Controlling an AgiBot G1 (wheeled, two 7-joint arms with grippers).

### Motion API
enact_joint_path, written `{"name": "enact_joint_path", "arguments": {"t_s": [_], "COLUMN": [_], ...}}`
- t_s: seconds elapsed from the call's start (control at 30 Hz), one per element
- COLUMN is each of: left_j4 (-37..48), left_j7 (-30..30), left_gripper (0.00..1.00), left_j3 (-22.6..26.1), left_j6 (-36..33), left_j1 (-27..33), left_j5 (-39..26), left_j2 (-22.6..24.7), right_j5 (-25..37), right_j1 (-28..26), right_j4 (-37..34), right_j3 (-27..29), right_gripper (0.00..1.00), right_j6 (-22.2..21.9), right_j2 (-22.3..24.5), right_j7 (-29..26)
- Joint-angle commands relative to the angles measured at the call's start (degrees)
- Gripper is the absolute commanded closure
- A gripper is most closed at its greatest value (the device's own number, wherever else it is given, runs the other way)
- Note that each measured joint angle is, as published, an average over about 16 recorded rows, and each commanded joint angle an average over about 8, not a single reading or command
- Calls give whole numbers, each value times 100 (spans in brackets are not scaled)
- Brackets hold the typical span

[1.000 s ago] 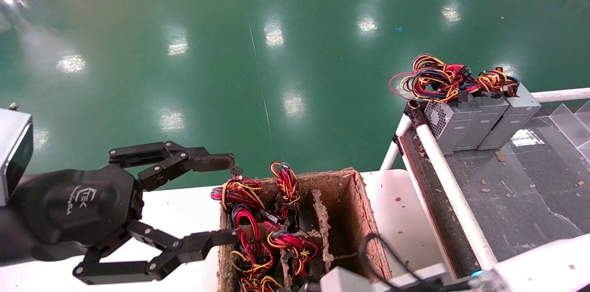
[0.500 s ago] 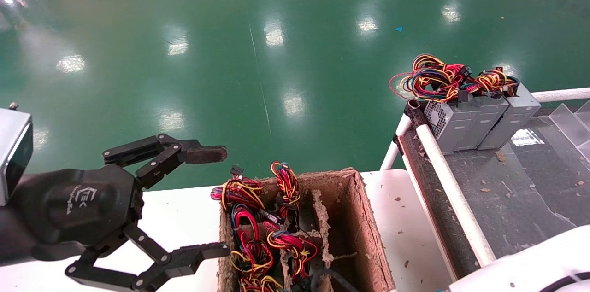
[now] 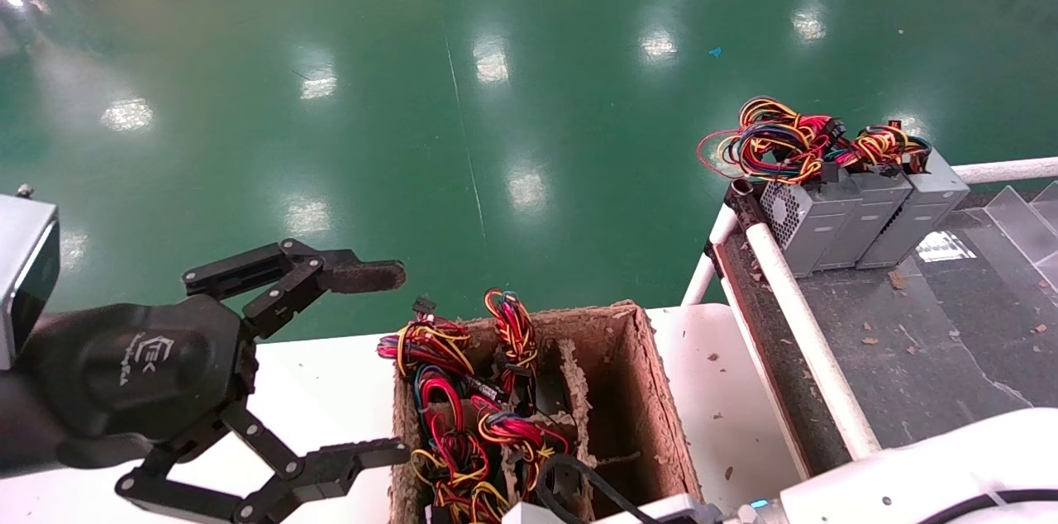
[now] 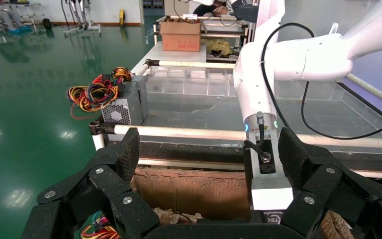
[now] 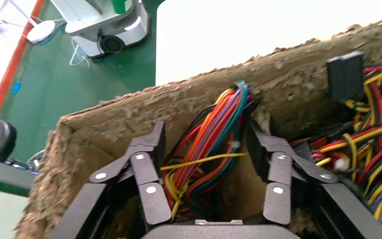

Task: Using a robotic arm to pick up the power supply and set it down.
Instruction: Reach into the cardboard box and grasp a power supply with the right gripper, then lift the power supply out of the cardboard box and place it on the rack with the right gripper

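Note:
I need to lift the power supply from the box and set it down, so my right gripper should next grab the upright loop (image 5: 224, 117) of the power supply's wire bundle.
Several power supplies stand in a brown partitioned box (image 3: 657, 392); only their red, yellow and black wire bundles (image 3: 463, 416) show. In the right wrist view my right gripper (image 5: 206, 132) is open down inside the box (image 5: 129, 119). Its fingers (image 5: 149, 164) stand either side of an orange, purple and green wire bundle (image 5: 214, 129) without touching it. In the head view the white right arm (image 3: 909, 474) shows, at the bottom edge. My left gripper (image 3: 402, 361) hovers wide open beside the box's left wall, holding nothing.
Three grey power supplies (image 3: 860, 214) with tangled wires stand in a row at the far end of a dark conveyor (image 3: 926, 342) framed by a white rail (image 3: 810, 342). The box stands on a white table (image 3: 331, 392). Green floor lies beyond.
My left gripper spread its fingers wider and drew back slightly from the box. The right arm's wrist shifted left along the bottom edge, over the wired compartments.

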State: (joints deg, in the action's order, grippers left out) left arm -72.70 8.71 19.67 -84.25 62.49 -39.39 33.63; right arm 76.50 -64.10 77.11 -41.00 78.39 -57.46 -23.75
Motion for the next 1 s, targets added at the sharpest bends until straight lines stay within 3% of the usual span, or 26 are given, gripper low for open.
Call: {"name": "enact_joint_path", "arguments": {"t_s": [0.03, 0.63, 1.0], "left_j4": [0, 0, 0], "left_j7": [0, -1, -1], "left_gripper": [0, 0, 0], "left_j3": [0, 2, 3], "left_j6": [0, 1, 1], "left_j1": [0, 0, 1], "left_j5": [0, 1, 2], "left_j2": [0, -1, -1], "right_j5": [51, -156, -856], "right_j1": [-12, -34, -71], "right_j4": [4, 17, 57], "right_j3": [-6, 52, 456], "right_gripper": [100, 100, 100], "right_j6": [-57, 8, 194], "right_j2": [-40, -77, 213], "right_j7": [-6, -12, 334]}}
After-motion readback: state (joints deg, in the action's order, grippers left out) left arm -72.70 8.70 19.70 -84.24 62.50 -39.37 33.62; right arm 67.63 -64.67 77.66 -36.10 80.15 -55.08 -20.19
